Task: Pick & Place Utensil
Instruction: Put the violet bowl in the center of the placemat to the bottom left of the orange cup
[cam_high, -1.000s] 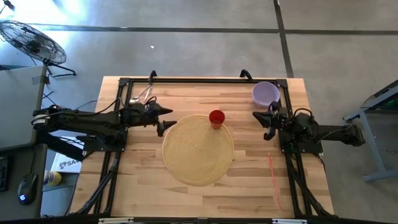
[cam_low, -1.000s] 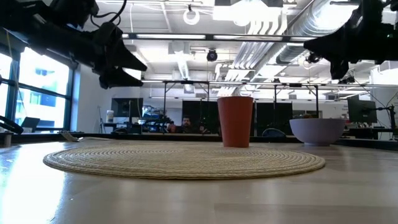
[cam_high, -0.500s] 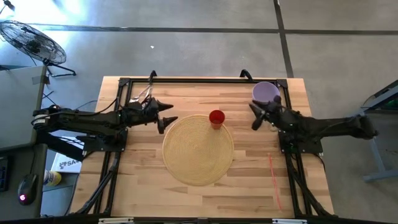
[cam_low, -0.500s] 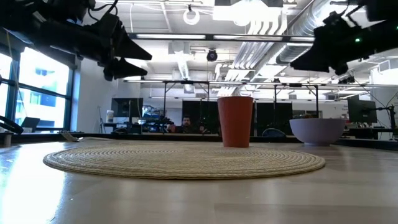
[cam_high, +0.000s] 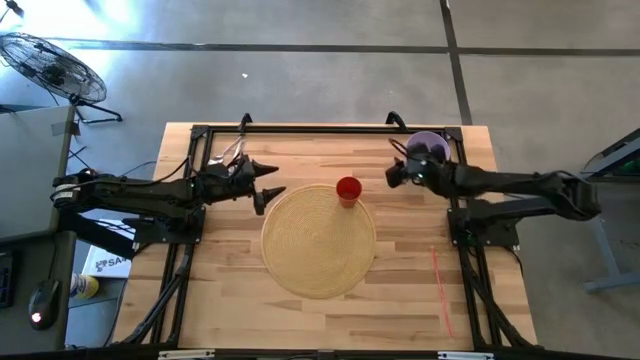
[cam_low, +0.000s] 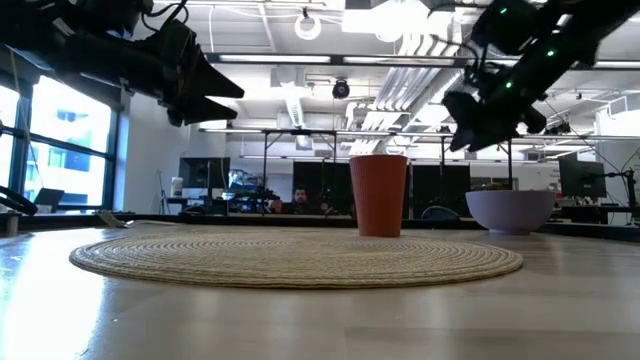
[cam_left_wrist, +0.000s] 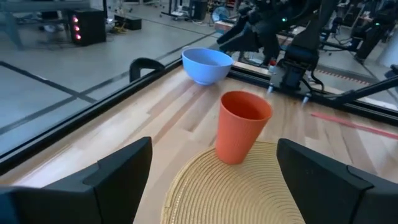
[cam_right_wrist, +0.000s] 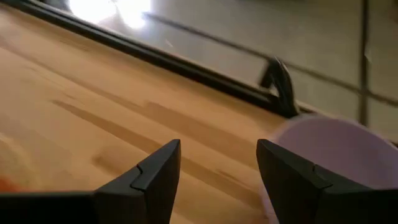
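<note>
The lavender bowl's rim needs to be grabbed by my right gripper next, so that I can set the bowl on the round woven placemat.
A red cup stands upright on the far edge of a round woven placemat. Metal utensils lie on the table near its far left corner. A lavender bowl sits at the far right, partly under my right arm. My left gripper hovers open at the mat's left edge, facing the cup. My right gripper hangs open above the table between cup and bowl, nothing between its fingers.
A black frame rail runs along the table's far edge, and side rails run under both arms. Bare wood lies near and right of the mat. A fan stands on the floor beyond the far left corner.
My right gripper has tipped down from pointing nearly level beside its base and reached toward the table's left and far edge, beside the bowl, while its fingers have closed partway. My left gripper has tipped up a little, from slanting down to nearly level, staying in place.
</note>
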